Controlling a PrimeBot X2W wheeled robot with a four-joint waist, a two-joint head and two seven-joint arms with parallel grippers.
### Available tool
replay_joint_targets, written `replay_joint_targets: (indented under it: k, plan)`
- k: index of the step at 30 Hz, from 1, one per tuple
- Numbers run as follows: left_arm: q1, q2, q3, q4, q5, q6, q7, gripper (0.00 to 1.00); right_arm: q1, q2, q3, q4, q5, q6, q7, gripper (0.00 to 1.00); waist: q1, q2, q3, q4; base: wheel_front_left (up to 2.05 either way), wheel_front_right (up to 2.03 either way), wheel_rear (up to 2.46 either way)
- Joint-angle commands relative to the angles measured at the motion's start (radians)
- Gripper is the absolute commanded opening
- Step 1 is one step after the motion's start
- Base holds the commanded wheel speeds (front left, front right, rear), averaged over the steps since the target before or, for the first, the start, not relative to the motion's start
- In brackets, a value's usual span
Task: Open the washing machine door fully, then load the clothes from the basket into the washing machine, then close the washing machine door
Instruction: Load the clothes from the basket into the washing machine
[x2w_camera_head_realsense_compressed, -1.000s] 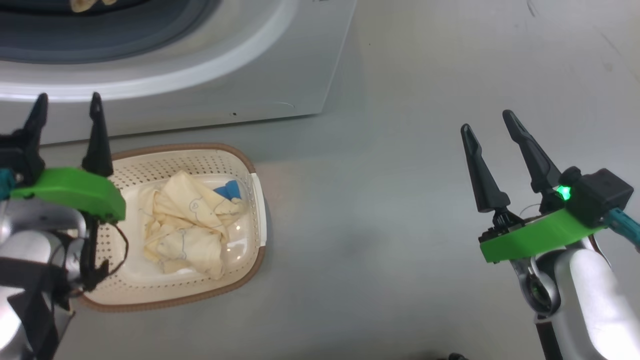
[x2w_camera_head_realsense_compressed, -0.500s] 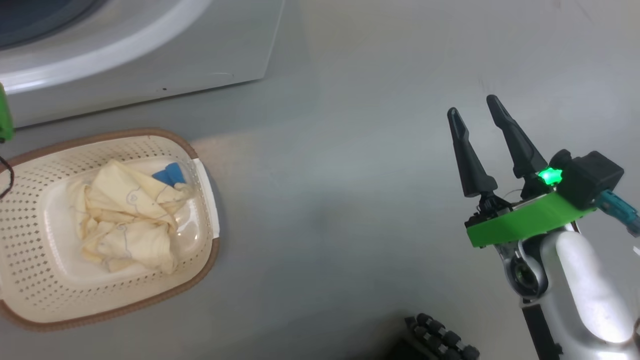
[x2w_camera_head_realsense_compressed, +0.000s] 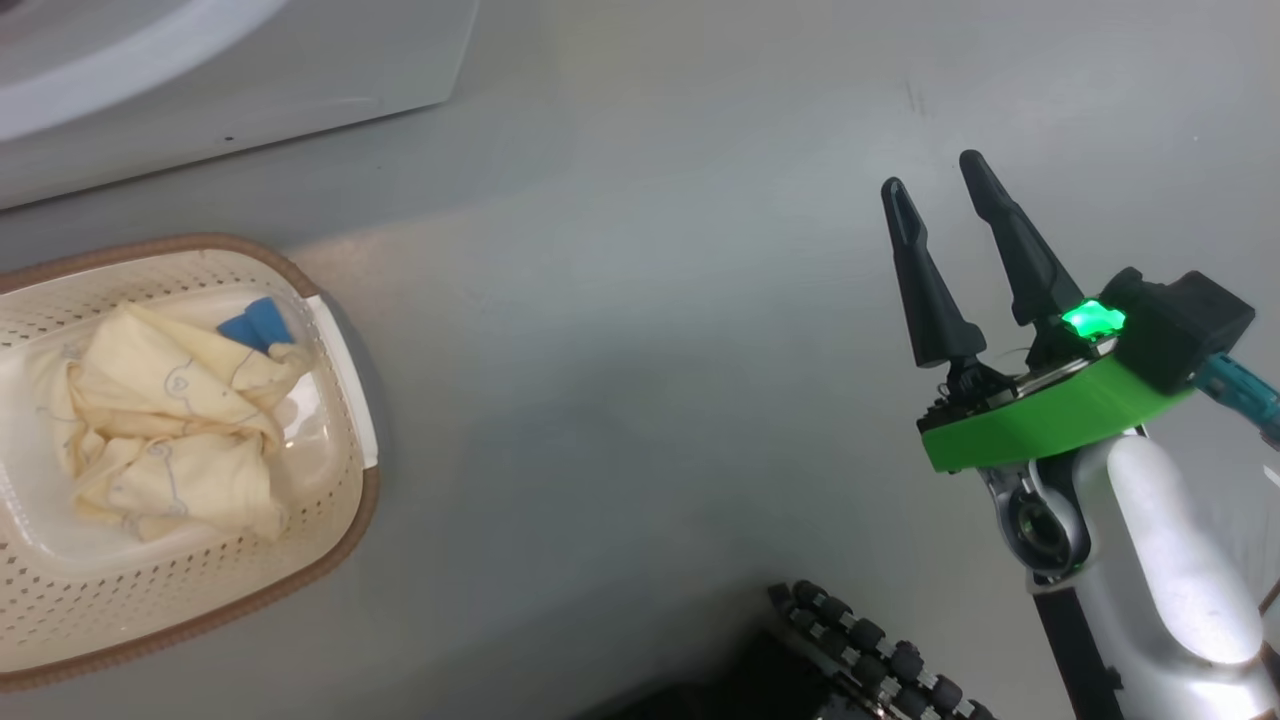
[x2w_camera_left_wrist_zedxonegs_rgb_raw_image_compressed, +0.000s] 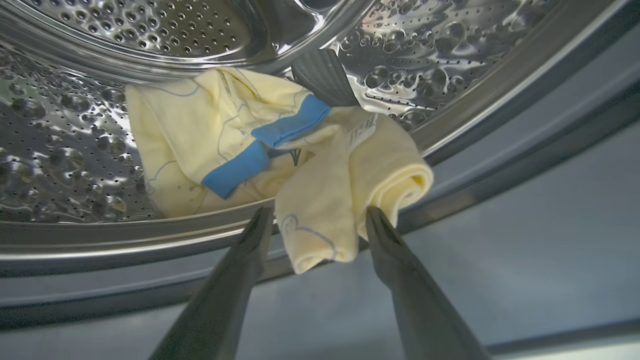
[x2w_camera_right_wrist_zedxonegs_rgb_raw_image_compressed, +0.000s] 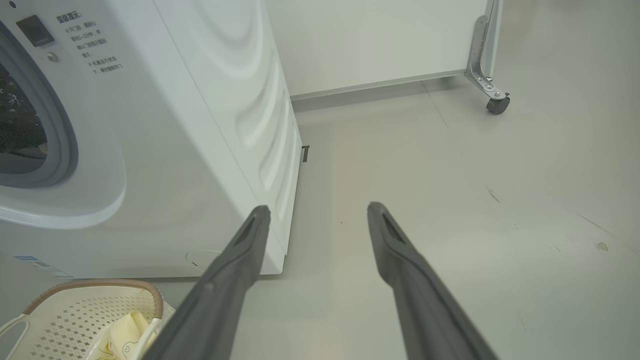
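Note:
The left gripper grabs the cream-yellow garment by its fold draped over the drum's edge (x2w_camera_left_wrist_zedxonegs_rgb_raw_image_compressed: 322, 219) next, to load it into the steel drum (x2w_camera_left_wrist_zedxonegs_rgb_raw_image_compressed: 75, 150).
The cream basket (x2w_camera_head_realsense_compressed: 150, 590) with a brown rim sits on the floor at the left of the head view, and crumpled cream-yellow clothes (x2w_camera_head_realsense_compressed: 150, 430) with a blue patch lie in it. Behind it stands the white washing machine (x2w_camera_head_realsense_compressed: 250, 90). Another cream-yellow garment (x2w_camera_left_wrist_zedxonegs_rgb_raw_image_compressed: 200, 135) lies in the steel drum (x2w_camera_left_wrist_zedxonegs_rgb_raw_image_compressed: 75, 150), one fold draped over the drum's lip. My left gripper (x2w_camera_left_wrist_zedxonegs_rgb_raw_image_compressed: 318, 212) is open, its tips on either side of that hanging fold. My right gripper (x2w_camera_head_realsense_compressed: 930, 172) is open and empty over bare floor, far right of the basket. The washing machine door is out of view.
The right wrist view looks along the washing machine's (x2w_camera_right_wrist_zedxonegs_rgb_raw_image_compressed: 175, 150) right side, with the basket (x2w_camera_right_wrist_zedxonegs_rgb_raw_image_compressed: 75, 305) at its foot. A white panel on a caster (x2w_camera_right_wrist_zedxonegs_rgb_raw_image_compressed: 497, 104) stands at the back. A dark ribbed wheel (x2w_camera_head_realsense_compressed: 870, 650) of my base is at the head view's bottom edge.
The head camera has swung right, so the basket and machine slid left in the picture and my left gripper left it. The right gripper stays open and has moved slightly toward the top of the picture.

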Motion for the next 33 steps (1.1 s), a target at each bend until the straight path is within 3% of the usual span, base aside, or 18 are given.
replay_joint_targets:
  k: [1,12,13,14,15,25,33]
  plan:
    - [-0.048,0.068,0.031,-0.016,-0.012,-0.021,0.038,1.0,0.002,-0.003,0.022,-0.028,0.014,-0.003,-0.01,1.0,-0.0001,0.0,0.012,-0.01,0.0,0.0,0.0]
    - [-0.145,0.101,-0.006,0.013,-0.034,-0.093,0.212,1.0,-0.014,-0.003,0.049,-0.021,0.05,-0.003,-0.01,1.0,-0.0001,0.0,0.051,-0.047,0.0,0.0,0.0]
    - [-0.153,0.101,-0.008,0.014,-0.034,-0.095,0.221,0.5,-0.014,-0.003,0.05,-0.021,0.051,-0.003,-0.01,1.0,-0.0001,0.0,0.054,-0.048,0.0,0.0,0.0]
    - [-0.161,0.102,-0.009,0.015,-0.036,-0.096,0.23,0.18,-0.015,-0.003,0.051,-0.021,0.053,-0.003,-0.01,1.0,-0.0001,0.0,0.057,-0.05,0.0,0.0,0.0]
    - [-0.167,0.104,-0.012,0.016,-0.035,-0.098,0.239,0.0,-0.016,-0.003,0.053,-0.021,0.055,-0.003,-0.01,1.0,-0.0001,0.0,0.059,-0.052,0.0,0.0,0.0]
    - [-0.279,0.128,-0.018,0.007,0.054,-0.082,0.144,0.0,-0.033,-0.003,0.068,-0.029,0.076,-0.003,-0.01,1.0,-0.0001,0.0,0.098,-0.072,0.0,0.0,0.0]
    - [-0.36,0.128,0.041,0.075,0.084,0.002,-0.009,0.0,-0.049,-0.003,0.094,-0.033,0.093,-0.003,-0.01,1.0,-0.0001,0.0,0.148,-0.119,0.0,0.0,0.0]
